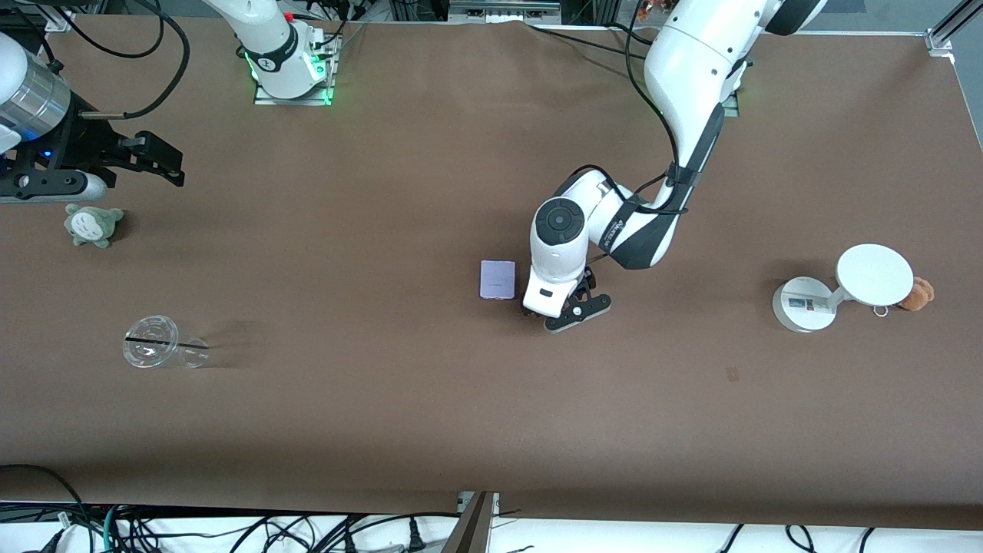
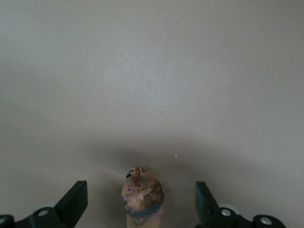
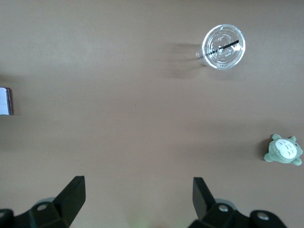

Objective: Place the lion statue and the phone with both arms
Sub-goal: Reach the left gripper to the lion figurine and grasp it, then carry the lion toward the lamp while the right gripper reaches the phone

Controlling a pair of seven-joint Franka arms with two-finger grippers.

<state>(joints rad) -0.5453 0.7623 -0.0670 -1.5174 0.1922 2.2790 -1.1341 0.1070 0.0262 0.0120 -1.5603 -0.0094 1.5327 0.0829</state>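
The lion statue (image 2: 142, 197) is next for the robot's left gripper, which will grab it by its body below the dark mane.
The lion statue (image 2: 142, 197), reddish-brown with a darker mane, sits on the table between the fingers of my left gripper (image 2: 140, 190). The jaws are wide open and clear of it on both sides. In the front view my left gripper (image 1: 577, 306) is low over the middle of the table and hides the lion. The phone (image 1: 498, 279), a pale lavender rectangle, lies flat on the table right beside that gripper, toward the right arm's end. It also shows in the right wrist view (image 3: 4, 101). My right gripper (image 1: 165, 163) is open and empty, over the table near a grey-green plush; its jaws (image 3: 137, 185) stand wide.
A grey-green plush (image 1: 93, 224) and a clear plastic cup (image 1: 163, 344) standing upright are at the right arm's end. A white round-based stand with a disc (image 1: 837, 288) and an orange-brown plush (image 1: 918, 294) are at the left arm's end.
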